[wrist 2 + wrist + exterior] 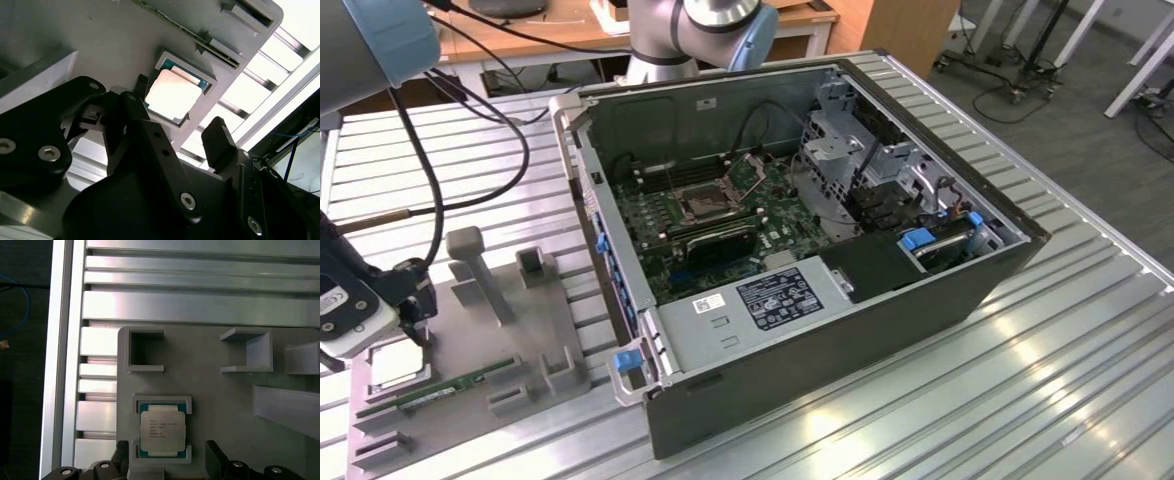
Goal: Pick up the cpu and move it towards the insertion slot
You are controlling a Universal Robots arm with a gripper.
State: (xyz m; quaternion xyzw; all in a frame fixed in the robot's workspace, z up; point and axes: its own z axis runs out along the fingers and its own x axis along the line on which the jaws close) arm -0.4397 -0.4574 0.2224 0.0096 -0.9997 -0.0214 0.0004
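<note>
The cpu should be picked up next by its exposed side edges between the grey brackets. My gripper needs to hold it there because the brackets hug two opposite ends of the cpu [162, 432].
The cpu [162, 432], a flat square chip with a silver top, lies in a shallow pocket of the grey holder plate [210, 385]. In the second wrist view the cpu [172, 92] looks bright and pale. My gripper [169, 455] hovers just above it, open, with one dark finger on each side of the chip and apart from it. In the exterior view the gripper [384, 335] hangs at the exterior view's left, over the cpu [398, 368]. The insertion slot [704, 204], a silvery frame with a dark centre, sits on the green board inside the open computer case.
The open computer case [854, 330] lies on its side on the ribbed metal table [1014, 400]. A long green memory stick [447, 385] rests on the holder plate close to the cpu. Grey upright posts [470, 270] rise from the plate. Black cables [440, 190] hang near the arm.
</note>
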